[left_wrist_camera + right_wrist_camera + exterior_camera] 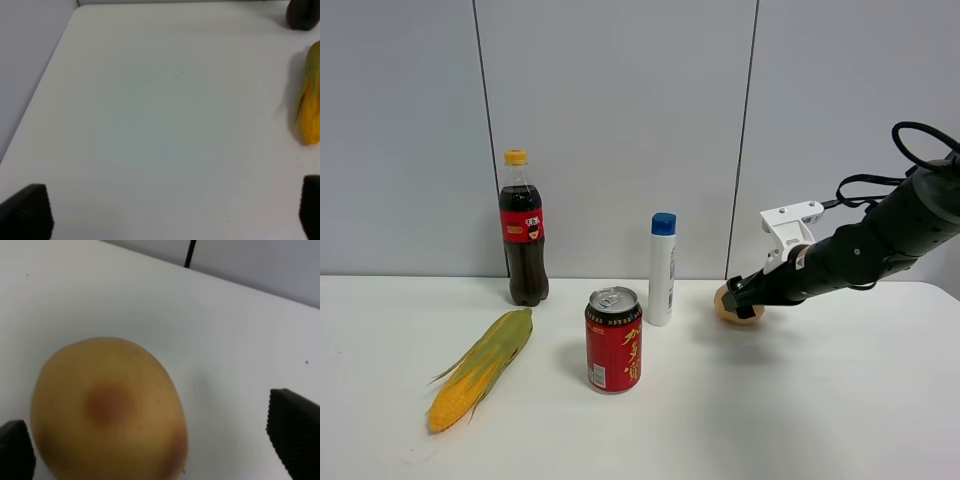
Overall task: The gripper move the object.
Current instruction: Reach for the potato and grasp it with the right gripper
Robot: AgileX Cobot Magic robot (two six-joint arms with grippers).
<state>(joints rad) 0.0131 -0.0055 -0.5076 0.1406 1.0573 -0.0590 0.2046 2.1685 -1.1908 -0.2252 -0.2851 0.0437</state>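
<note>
Next, my right gripper grabs the round tan-orange potato by its rounded sides around the brownish dimple (108,402) to move it across the table.
The small round tan-orange potato (728,303) sits on the white table (820,400), to the right of the white bottle. My right gripper (745,298), black with a white bracket (788,228) above it, reaches in from the right and is around the potato. In the right wrist view the potato (107,410) shows its brownish dimple and lies between the open fingers of the right gripper (155,445), close to one finger (15,452), with a clear gap to the other (295,432). My left gripper (170,212) is open and empty over bare table. It does not show in the exterior view.
A red can (613,340) stands at the front centre. A white bottle with a blue cap (662,268) stands behind it. A cola bottle (523,230) is at the back left. A yellow corn cob (480,368) lies at the front left and also shows in the left wrist view (310,100).
</note>
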